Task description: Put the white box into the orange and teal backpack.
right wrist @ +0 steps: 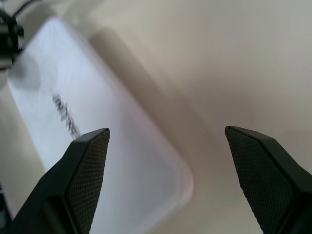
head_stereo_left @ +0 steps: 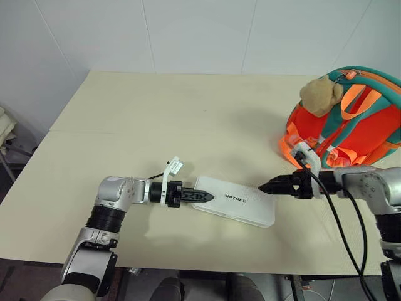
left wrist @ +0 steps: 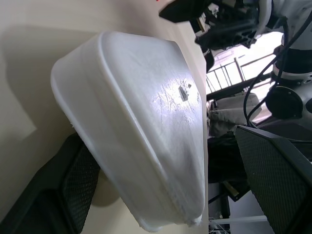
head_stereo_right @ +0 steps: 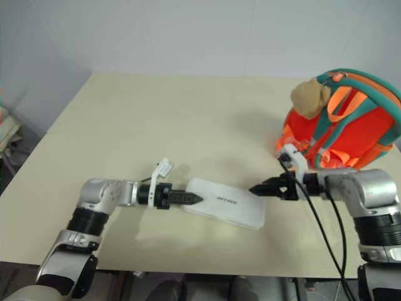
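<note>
My left gripper will put the box into the backpack (head_stereo_left: 363, 125), so next it will grab the white box (head_stereo_left: 241, 202) by the box's short end where its lettering starts.
The white box (head_stereo_left: 241, 202) lies flat on the tan table (head_stereo_left: 156, 113), near its front edge, with dark lettering on top. My left gripper (head_stereo_left: 203, 196) is open at the box's left end. In the left wrist view that end of the box (left wrist: 146, 122) sits between the two fingers (left wrist: 273, 180). My right gripper (head_stereo_left: 263, 186) is open and hovers at the box's right end, just above the box (right wrist: 97, 146), holding nothing. The orange and teal backpack (head_stereo_left: 363, 125) stands at the table's right side, behind the right gripper.
A tan plush toy (head_stereo_left: 319, 94) hangs on the backpack's upper left. A black cable (head_stereo_left: 341, 232) runs down from my right wrist. A white wall rises behind the table. Bare tabletop stretches between the box and the far edge.
</note>
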You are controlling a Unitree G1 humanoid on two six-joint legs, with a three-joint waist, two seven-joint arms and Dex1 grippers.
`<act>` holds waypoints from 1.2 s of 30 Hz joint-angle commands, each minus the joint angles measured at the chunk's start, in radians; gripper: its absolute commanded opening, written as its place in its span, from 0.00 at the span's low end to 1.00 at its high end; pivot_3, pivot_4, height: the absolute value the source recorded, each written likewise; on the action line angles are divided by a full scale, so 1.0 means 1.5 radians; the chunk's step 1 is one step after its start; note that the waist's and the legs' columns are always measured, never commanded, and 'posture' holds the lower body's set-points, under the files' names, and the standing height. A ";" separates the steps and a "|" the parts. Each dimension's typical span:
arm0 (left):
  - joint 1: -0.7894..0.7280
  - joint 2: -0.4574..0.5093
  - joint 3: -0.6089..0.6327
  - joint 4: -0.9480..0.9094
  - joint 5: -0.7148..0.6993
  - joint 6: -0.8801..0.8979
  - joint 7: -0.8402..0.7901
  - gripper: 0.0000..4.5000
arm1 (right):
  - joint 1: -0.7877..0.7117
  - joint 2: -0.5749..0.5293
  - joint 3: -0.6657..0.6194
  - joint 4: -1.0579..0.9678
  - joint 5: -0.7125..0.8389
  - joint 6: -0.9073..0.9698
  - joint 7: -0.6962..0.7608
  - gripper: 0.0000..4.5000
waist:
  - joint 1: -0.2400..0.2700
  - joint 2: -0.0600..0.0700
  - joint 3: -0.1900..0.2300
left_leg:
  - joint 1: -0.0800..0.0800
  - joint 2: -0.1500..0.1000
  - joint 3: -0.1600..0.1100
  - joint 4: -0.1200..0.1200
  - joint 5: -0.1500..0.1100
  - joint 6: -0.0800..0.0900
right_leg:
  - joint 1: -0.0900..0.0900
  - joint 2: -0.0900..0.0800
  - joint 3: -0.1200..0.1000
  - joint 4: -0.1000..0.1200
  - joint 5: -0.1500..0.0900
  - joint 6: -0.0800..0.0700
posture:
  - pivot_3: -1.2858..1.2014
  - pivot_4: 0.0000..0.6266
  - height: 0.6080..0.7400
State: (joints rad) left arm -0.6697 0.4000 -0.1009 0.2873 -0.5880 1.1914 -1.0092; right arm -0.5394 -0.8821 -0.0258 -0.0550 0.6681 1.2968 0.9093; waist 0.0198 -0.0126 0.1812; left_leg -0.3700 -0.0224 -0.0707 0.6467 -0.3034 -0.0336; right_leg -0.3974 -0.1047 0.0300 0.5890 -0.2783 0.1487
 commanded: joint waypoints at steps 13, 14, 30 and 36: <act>0.015 0.017 -0.059 0.034 0.022 0.015 -0.019 0.99 | 0.075 0.039 -0.113 -0.161 0.116 0.192 -0.072 1.00 | -0.002 0.000 0.000 | 0.000 0.000 0.000 0.000 0.000 0.000 | 0.000 0.000 0.000 0.000 0.000 -0.001 | 0.52 0.24 1.00; 0.012 0.016 -0.061 0.035 0.022 0.015 -0.019 0.99 | 0.073 0.043 -0.110 -0.159 0.115 0.190 -0.076 1.00 | -0.002 0.000 0.000 | 0.000 0.000 0.000 0.000 0.000 0.000 | 0.000 0.000 0.000 -0.001 0.000 -0.001 | 0.52 0.24 1.00; 0.022 0.025 -0.062 0.015 0.005 0.044 -0.024 0.99 | 0.028 0.056 -0.028 -0.070 0.066 0.041 -0.060 1.00 | -0.008 0.000 0.000 | 0.000 0.000 0.001 -0.001 -0.001 0.001 | 0.000 0.000 0.000 -0.001 -0.001 0.000 | 0.52 0.24 1.00; 0.021 0.031 -0.066 0.002 -0.008 0.071 -0.035 0.99 | 0.022 0.066 0.000 -0.049 0.053 -0.003 -0.050 1.00 | -0.014 0.000 0.000 | -0.001 0.000 0.001 -0.001 -0.001 0.000 | -0.001 0.000 0.000 -0.002 -0.002 0.001 | 0.52 0.24 1.00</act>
State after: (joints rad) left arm -0.6830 0.4443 -0.1388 0.2808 -0.6010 1.2370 -1.0626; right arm -0.4890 -0.7908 -0.0251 -0.1222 0.7460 1.3136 0.8181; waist -0.0005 -0.0126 0.1812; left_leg -0.3708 -0.0220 -0.0697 0.6453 -0.3052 -0.0338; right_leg -0.3981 -0.1048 0.0302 0.5866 -0.2808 0.1502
